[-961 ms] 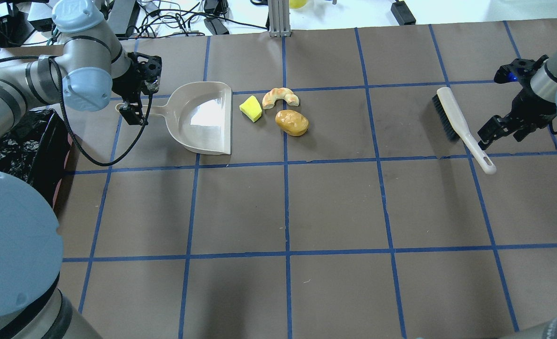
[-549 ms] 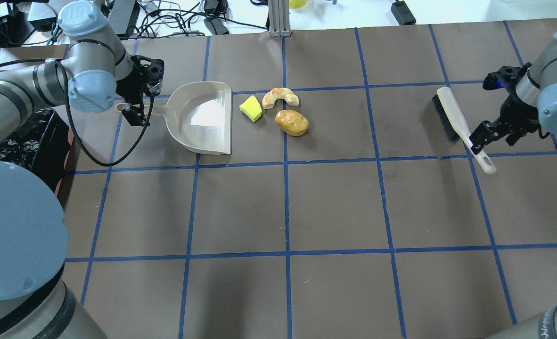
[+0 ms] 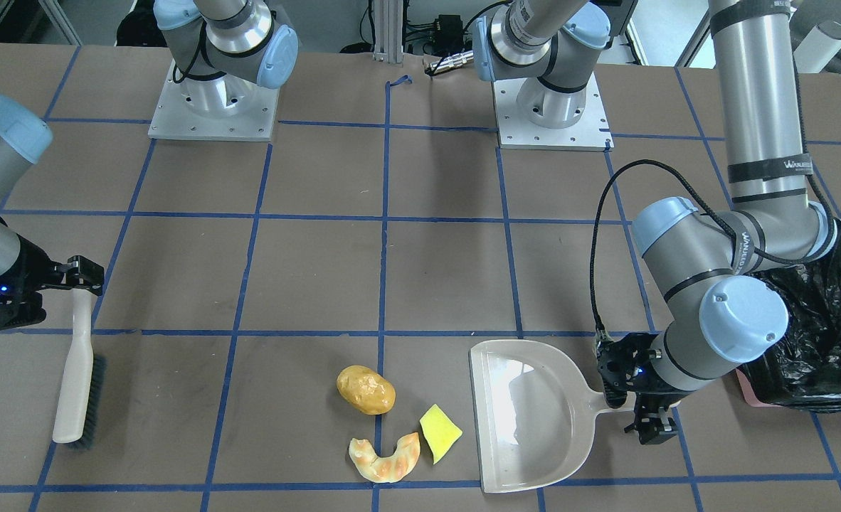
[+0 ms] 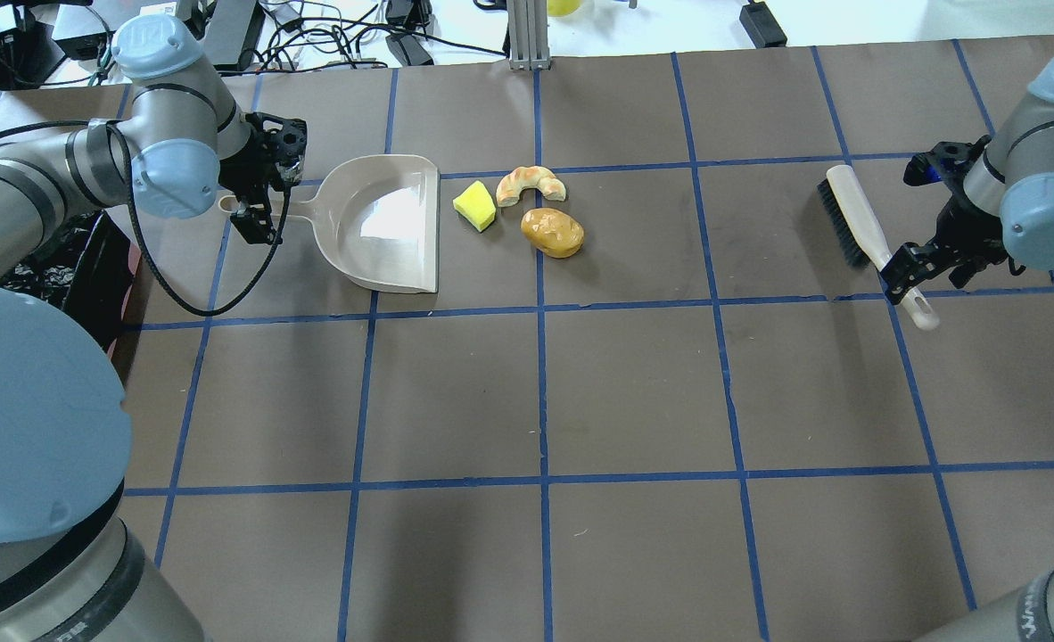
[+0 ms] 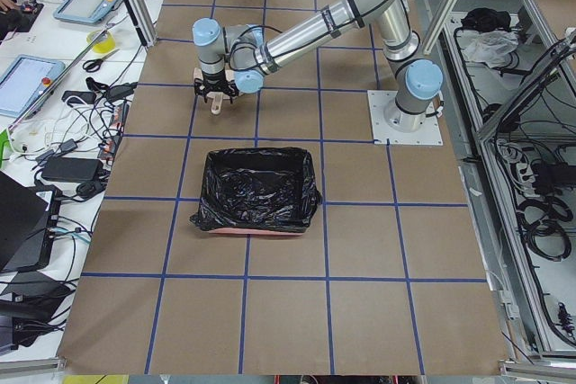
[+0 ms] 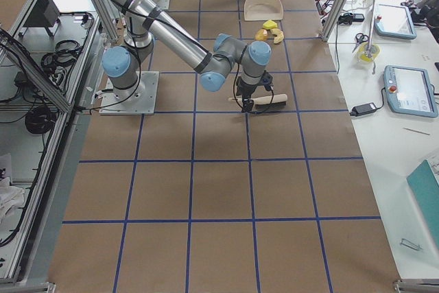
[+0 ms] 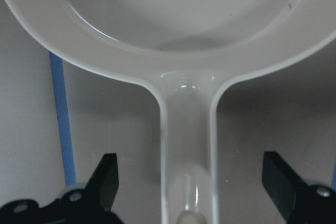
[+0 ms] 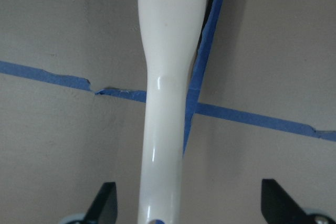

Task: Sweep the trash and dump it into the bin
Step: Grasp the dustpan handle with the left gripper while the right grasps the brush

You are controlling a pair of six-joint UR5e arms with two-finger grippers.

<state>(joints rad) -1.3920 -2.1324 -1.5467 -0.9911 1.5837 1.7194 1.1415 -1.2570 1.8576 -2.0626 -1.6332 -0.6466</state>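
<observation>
My right gripper is to grab the brush next by the slim white handle, because the brush gets wider toward its bristle end.
The trash lies on the table by the mouth of the beige dustpan (image 4: 384,223): a yellow wedge (image 4: 474,205), a croissant piece (image 4: 531,185) and a potato lump (image 4: 552,232). My left gripper (image 4: 255,205) is open, and its fingers (image 7: 107,179) straddle the dustpan handle (image 7: 186,145) without closing on it. My right gripper (image 4: 918,272) is open over the white handle (image 8: 163,103) of the brush (image 4: 857,223), with the handle between the fingers. The bin (image 3: 819,334), lined with a black bag, stands at the table's left end behind the left arm.
The brush lies on its side at the far right, bristles toward the trash. The left arm's cable (image 4: 179,294) loops over the table beside the dustpan. Cables and power bricks (image 4: 384,36) lie beyond the far table edge.
My right gripper has moved down over the brush handle. My left arm has shifted slightly, with its gripper still at the dustpan handle.
</observation>
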